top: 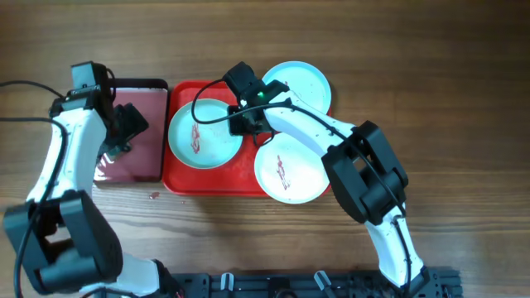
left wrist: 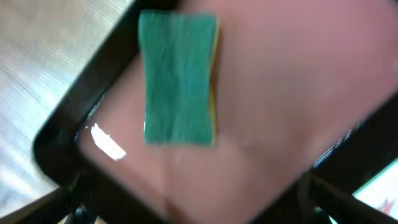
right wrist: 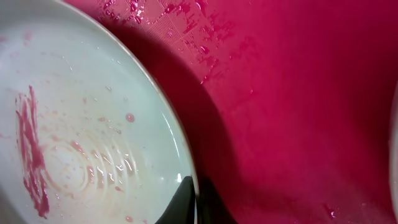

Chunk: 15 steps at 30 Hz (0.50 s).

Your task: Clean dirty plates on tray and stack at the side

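The left gripper grabs the sponge (left wrist: 179,78) across its long edges from the green side next, leaving the yellow bottom free to clean dirty plates.
A pale aqua plate (top: 203,136) with a reddish smear lies on the left of the red tray (top: 178,180). My right gripper (top: 246,122) is shut on its right rim; in the right wrist view the fingers (right wrist: 196,202) pinch the rim of this plate (right wrist: 81,124), one inside and one outside, above the wet tray (right wrist: 298,93). A clean aqua plate (top: 300,83) sits at the tray's back right. A white plate (top: 290,170) with a smear lies at the front right, overhanging the tray. My left gripper (top: 124,131) is open and empty (left wrist: 199,211) over a maroon tray.
The smaller dark maroon, black-rimmed tray (top: 141,153) stands left of the red tray. A green and yellow sponge (left wrist: 178,78) lies on it (left wrist: 298,87), ahead of my left gripper. Small droplets mark the wood (top: 153,196) in front of the trays.
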Tool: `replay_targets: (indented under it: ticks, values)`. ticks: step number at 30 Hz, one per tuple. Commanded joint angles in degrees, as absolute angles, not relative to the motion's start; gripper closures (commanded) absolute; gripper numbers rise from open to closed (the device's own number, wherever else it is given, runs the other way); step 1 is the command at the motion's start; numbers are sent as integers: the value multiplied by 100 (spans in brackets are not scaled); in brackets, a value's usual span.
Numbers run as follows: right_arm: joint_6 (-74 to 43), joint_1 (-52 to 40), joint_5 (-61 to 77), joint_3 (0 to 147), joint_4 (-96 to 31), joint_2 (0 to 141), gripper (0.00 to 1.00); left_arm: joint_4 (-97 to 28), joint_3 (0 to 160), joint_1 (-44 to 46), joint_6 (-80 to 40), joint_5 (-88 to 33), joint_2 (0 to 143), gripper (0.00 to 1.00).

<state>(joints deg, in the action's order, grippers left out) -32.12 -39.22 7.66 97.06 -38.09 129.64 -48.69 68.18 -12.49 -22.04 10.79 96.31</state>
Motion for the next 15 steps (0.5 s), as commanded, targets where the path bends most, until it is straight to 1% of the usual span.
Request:
replay_targets:
  ticks: [1, 7, 12, 13, 15]
  values:
    - [-3164, -3938, 578, 9738, -3824, 13288, 96, -4150, 6923, -1267, -2276, 1306, 10143, 6]
    - [-3168, -3938, 582, 9738, -3795, 13288, 96, -3854, 6923, -1468, -2300, 1424, 10943, 12]
    - [-3170, -3938, 585, 9738, -3752, 13288, 96, -3697, 6923, -1566, -2300, 1422, 11043, 11]
    - [-3168, -3938, 585, 9738, -3750, 13288, 96, -3662, 6923, -1566, -2300, 1422, 11043, 14]
    - [-3168, -3938, 585, 9738, -3750, 13288, 96, -3581, 6923, -1566, -2300, 1422, 11043, 25]
